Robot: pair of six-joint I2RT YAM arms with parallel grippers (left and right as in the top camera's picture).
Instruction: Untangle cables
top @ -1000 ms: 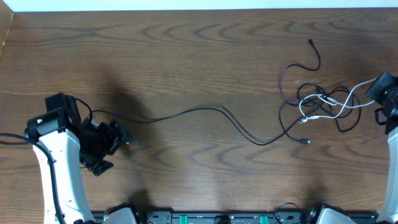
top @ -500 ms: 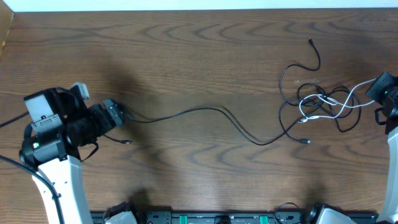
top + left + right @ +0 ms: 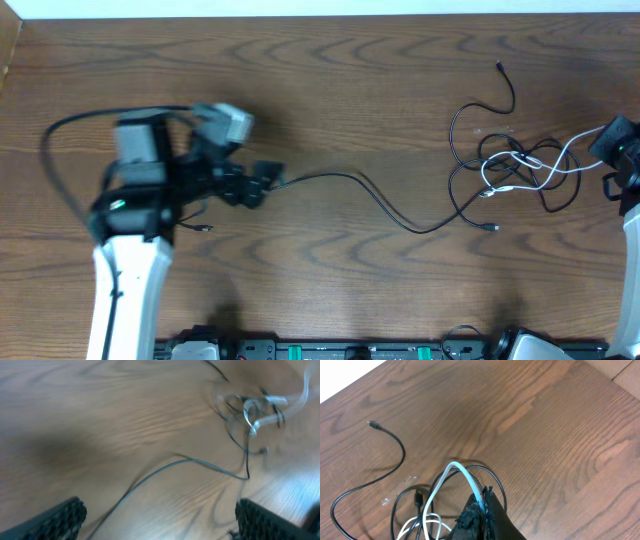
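Note:
My left gripper grabs the long black cable (image 3: 400, 215) on its free part between the cable's plug end and the tangle next. Then it pulls the cable to the left, and the tangle slides along with it.
A long black cable (image 3: 400, 215) snakes across the middle of the table, its plug end (image 3: 205, 228) lying beside my left arm. My left gripper (image 3: 264, 181) hovers over that cable's left stretch, open and holding nothing. In the left wrist view its fingers (image 3: 60, 517) stand wide apart, the black cable (image 3: 190, 461) running between them on the wood. The tangle (image 3: 515, 170) of black and white cables lies at the right. My right gripper (image 3: 604, 146) is shut on the white cable (image 3: 462, 475), seen pinched at my right gripper (image 3: 482, 505).
One loose black cable end (image 3: 499, 67) curls off behind the tangle, also seen as a plug (image 3: 372, 423). Small clear scraps (image 3: 410, 479) lie by the tangle. A dark rail (image 3: 350, 350) runs along the table's front edge.
My left arm has swung up and to the right, bringing its open gripper over the long black cable. The right arm and the tangle have not moved.

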